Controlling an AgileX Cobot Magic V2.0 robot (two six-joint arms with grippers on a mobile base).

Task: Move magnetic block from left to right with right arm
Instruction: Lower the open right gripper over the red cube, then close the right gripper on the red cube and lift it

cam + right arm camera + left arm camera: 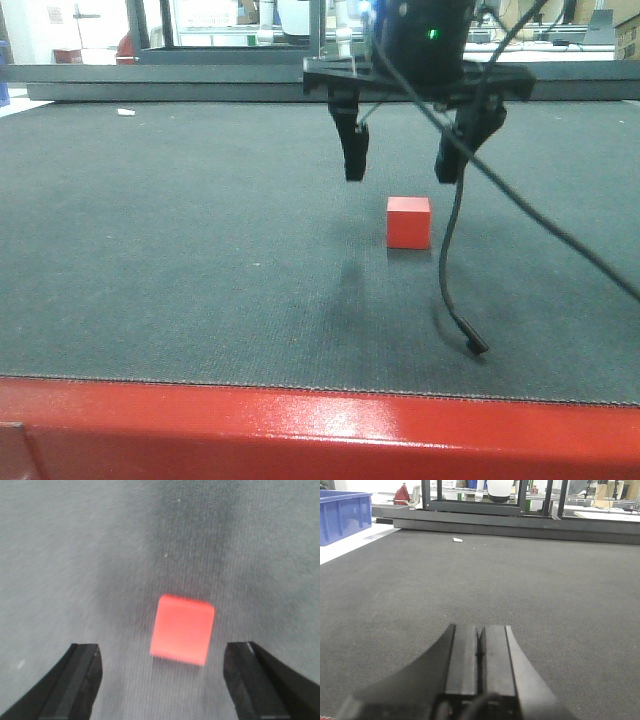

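The robot's right gripper should grab the block by its opposite sides next. The magnetic block's top side [184,628] then stays free for the move.
The magnetic block [409,222] is a small red cube resting on the dark grey mat. My right gripper [400,175] hangs open a little above and behind it, one black finger on each side. In the right wrist view the block [182,629] lies on the mat between and just beyond the two spread fingertips of the right gripper [162,652], touching neither. My left gripper [480,630] is shut with nothing between its pads, high over bare mat; the block does not show in the left wrist view.
A thin black cable [455,270] dangles from the right arm to the mat just right of the block. A red table edge [300,425] runs along the front. A black metal frame [490,510] stands at the back and a blue bin [342,515] at far left.
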